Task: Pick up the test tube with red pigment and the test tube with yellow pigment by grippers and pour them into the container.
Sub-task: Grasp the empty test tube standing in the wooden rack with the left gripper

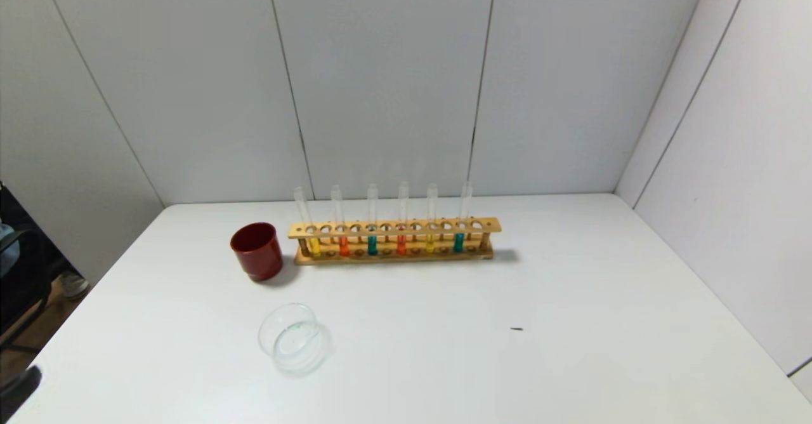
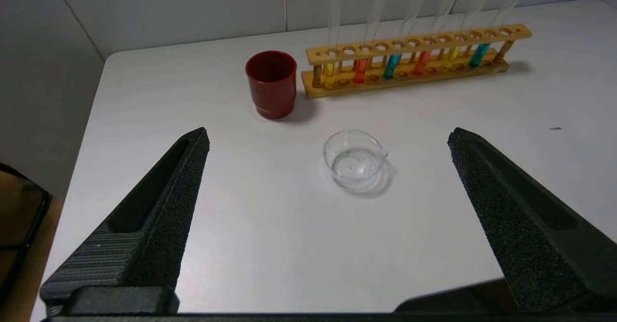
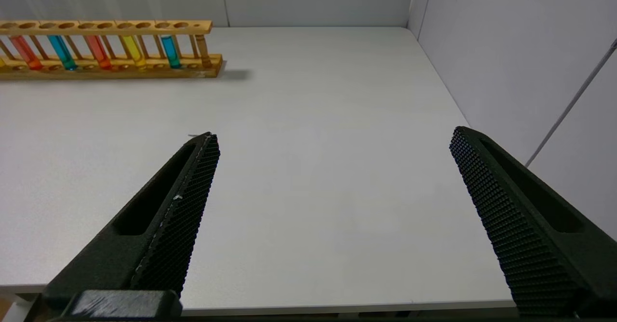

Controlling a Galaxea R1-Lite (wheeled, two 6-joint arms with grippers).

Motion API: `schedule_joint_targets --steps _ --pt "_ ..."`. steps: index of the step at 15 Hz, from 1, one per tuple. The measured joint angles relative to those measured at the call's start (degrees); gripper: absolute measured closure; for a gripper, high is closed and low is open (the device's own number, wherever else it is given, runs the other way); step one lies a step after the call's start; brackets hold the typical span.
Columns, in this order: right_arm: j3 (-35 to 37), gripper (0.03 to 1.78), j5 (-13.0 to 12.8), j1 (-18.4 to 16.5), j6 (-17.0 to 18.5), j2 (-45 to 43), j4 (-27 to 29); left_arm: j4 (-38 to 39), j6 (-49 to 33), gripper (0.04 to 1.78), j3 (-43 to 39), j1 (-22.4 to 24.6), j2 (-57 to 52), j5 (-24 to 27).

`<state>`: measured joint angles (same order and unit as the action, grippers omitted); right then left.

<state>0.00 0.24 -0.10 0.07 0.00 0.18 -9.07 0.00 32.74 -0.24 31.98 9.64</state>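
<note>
I should next grab the yellow test tube by its bare upper end (image 1: 302,204) (image 2: 334,20) with my left gripper, because the wooden rack closes around the tube's lower half.
A wooden rack (image 1: 485,225) at the back of the table holds six upright tubes. Two hold orange-red liquid (image 1: 343,246) (image 1: 401,244), two yellow (image 1: 314,245) (image 1: 430,243), two teal. The clear glass container (image 1: 293,338) stands empty in front of the rack, towards the left. My left gripper (image 2: 328,134) is open and empty, above the table's near left part, with the container (image 2: 354,160) ahead of it. My right gripper (image 3: 333,134) is open and empty over the near right edge; the red tube (image 3: 99,52) and yellow tube (image 3: 134,52) stand far off.
A dark red cup (image 1: 257,251) stands just left of the rack, also in the left wrist view (image 2: 271,83). Teal tubes (image 1: 372,245) (image 1: 458,242) sit among the others. A small dark speck (image 1: 516,329) lies on the white table. Grey walls close the back and right.
</note>
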Motion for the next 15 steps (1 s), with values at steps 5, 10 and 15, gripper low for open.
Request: schedule_joint_targets --steps 5,10,15 --pt "0.0 0.06 0.0 0.0 0.02 0.0 0.0 14.97 0.02 0.07 8.11 -1.62 27.23 0.59" --pt "0.0 0.06 0.0 0.0 0.02 0.0 -0.02 26.54 -0.02 0.07 12.98 -4.5 47.41 0.52" --pt "0.0 0.06 -0.02 0.0 0.02 0.0 -0.02 37.21 -0.11 0.07 16.46 -7.55 62.6 0.5"
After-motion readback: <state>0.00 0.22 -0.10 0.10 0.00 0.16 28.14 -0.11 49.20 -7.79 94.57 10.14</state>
